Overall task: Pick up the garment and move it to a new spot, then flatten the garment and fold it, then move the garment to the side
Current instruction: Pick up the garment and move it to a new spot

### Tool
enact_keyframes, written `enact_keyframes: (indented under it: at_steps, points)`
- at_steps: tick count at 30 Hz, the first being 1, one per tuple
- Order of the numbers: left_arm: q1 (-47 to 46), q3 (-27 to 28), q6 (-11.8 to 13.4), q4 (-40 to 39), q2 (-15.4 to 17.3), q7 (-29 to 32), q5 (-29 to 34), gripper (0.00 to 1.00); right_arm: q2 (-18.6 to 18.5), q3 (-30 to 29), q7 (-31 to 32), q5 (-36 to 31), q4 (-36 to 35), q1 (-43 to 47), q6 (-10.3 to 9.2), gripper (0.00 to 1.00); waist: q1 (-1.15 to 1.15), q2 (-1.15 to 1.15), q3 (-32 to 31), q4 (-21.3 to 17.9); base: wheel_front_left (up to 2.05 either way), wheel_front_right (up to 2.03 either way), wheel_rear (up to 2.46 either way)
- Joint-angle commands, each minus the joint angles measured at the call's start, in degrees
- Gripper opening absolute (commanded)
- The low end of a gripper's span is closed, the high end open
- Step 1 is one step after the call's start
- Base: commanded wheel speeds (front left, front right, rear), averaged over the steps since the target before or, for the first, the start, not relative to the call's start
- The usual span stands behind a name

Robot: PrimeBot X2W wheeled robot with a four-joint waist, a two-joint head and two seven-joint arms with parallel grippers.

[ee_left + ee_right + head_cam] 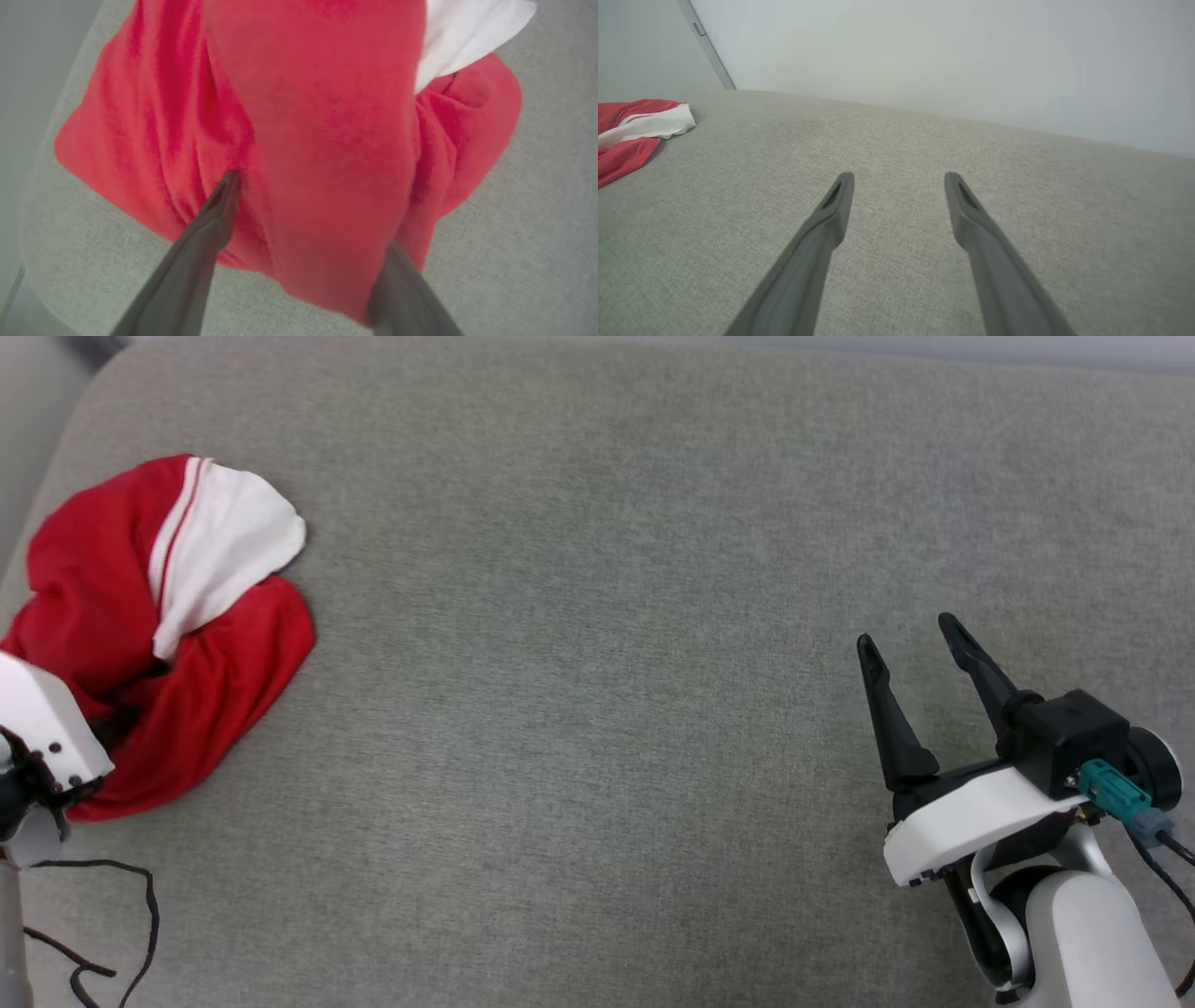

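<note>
A red fold stands up while the rest of the garment lies slack. Next, my left gripper grabs that raised fold [336, 213].
The garment [93, 607] lies crumpled at the left edge of the grey cushioned surface [597, 663], red with a white sleeve [224, 551] folded over its top. My left gripper [308, 186] is open and pushed down into the garment [327, 116]. A raised red fold sits between its fingers [205, 233] and hides the tip of the right one. The head view catches just its white wrist housing [37, 728], over the garment's near edge. My right gripper [906, 631] hovers open and empty at the lower right, far from the garment [626, 135].
A loose black cable [140, 915] trails at the lower left beside the left arm. The surface's rounded left edge [32, 196] runs close to the garment. A pale wall [948, 56] rises behind the surface's far edge.
</note>
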Motion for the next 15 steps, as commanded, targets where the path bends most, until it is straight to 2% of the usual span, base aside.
enact_keyframes:
  at_steps: [1, 8, 9, 10, 11, 12, 15]
  points:
    - [0.3, 0.2, 0.1, 0.6, -0.2, 0.0, -0.3, 1.00, 0.1, -0.1, -0.2, 0.0, -0.2, -1.1, -0.02, 1.00, -0.01, 0.00, 1.5, -0.9, 0.00, 0.00, 0.00]
    - [0.8, -0.1, 1.6, 6.3, -2.4, 3.2, -1.9, 1.00, 0.1, -0.4, 0.2, -0.4, -0.5, -1.9, -0.02, 1.00, -0.01, 0.00, 2.9, -1.3, 0.00, 0.00, 0.00]
    - [0.7, -0.3, 1.6, 6.6, -2.3, 3.1, -1.7, 0.87, 0.1, -0.4, 0.2, -0.5, -0.6, -2.0, -0.02, 1.00, -0.01, 0.00, 3.0, -1.3, 0.00, 0.00, 0.00]
    - [0.4, -0.5, 1.6, 6.7, -2.4, 2.6, -1.5, 0.45, 0.1, -0.4, 0.2, -0.6, -0.7, -2.2, -0.02, 1.00, -0.01, 0.00, 3.0, -1.4, 0.00, 0.00, 0.00]
    - [0.1, -0.5, 1.4, 6.9, -2.6, 2.4, -1.7, 0.16, 0.1, -0.4, 0.2, -0.8, -0.8, -2.3, -0.02, 1.00, -0.01, 0.00, 2.9, -1.4, 0.00, 0.00, 0.00]
    - [-0.1, -0.7, 1.3, 7.1, -2.7, 2.2, -1.8, 0.00, 0.1, -0.5, 0.1, -0.9, -0.8, -2.4, -0.02, 1.00, -0.01, 0.00, 2.8, -1.3, 0.00, 0.00, 0.00]
    - [-1.2, -1.2, 1.1, 6.8, -2.4, 0.0, -0.9, 0.00, 0.1, -0.6, 0.0, -1.3, -0.6, -2.3, -0.02, 1.00, -0.01, 0.00, 1.8, -1.2, 0.00, 0.00, 0.00]
